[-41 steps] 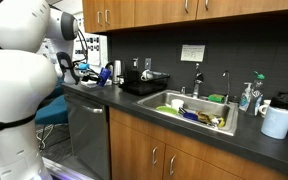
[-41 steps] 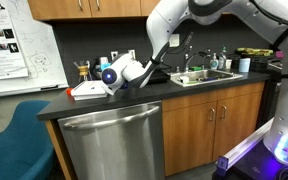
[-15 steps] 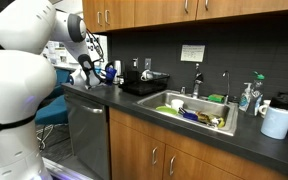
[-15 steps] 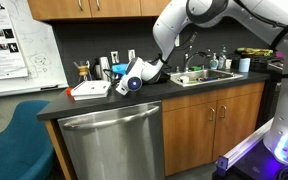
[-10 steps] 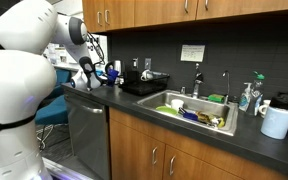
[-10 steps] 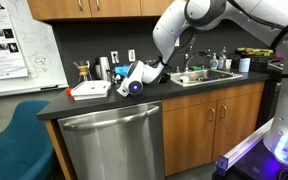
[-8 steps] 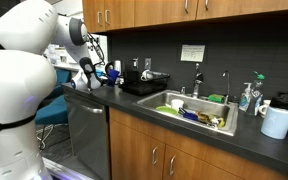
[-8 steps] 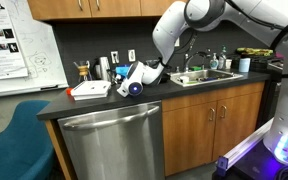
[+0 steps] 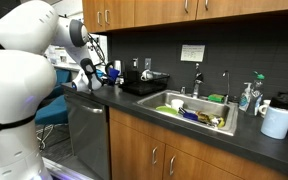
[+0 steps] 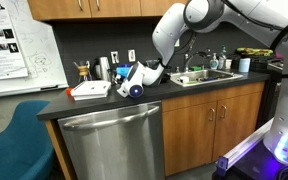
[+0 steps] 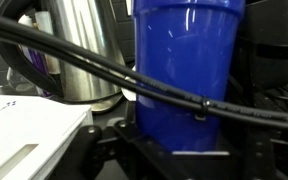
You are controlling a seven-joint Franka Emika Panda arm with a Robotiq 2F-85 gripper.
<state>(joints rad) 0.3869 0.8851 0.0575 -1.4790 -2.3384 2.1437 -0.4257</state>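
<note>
The blue cup point(image 9: 106, 72) is upright and low over the flat counter and would land standing, so it is time for my gripper to open now.
A blue plastic cup point(image 11: 184, 70) stands upright and fills the middle of the wrist view. The black fingers point(image 11: 112, 150) of my gripper point(image 11: 184, 145) sit at either side of its base, shut on it. In both exterior views the gripper point(image 9: 96, 73) point(image 10: 131, 80) is low over the dark counter, at the blue cup point(image 9: 106, 72) near the back wall. A black cable point(image 11: 134, 75) crosses in front of the cup. A steel kettle point(image 11: 79, 50) stands just beside it. The contact of the pads with the cup is hidden.
A white box point(image 10: 89, 90) lies on the counter beside the gripper. Further along are a black tray point(image 9: 144, 86), a sink point(image 9: 156, 107) with several dishes, a soap bottle point(image 9: 247, 97) and a light blue water bottle point(image 9: 277, 122). Cabinets hang overhead.
Since the earliest frames the arm has swung along the counter. Over the last second the gripper has moved a short way sideways and slightly lower, holding the cup; the jaws stay shut.
</note>
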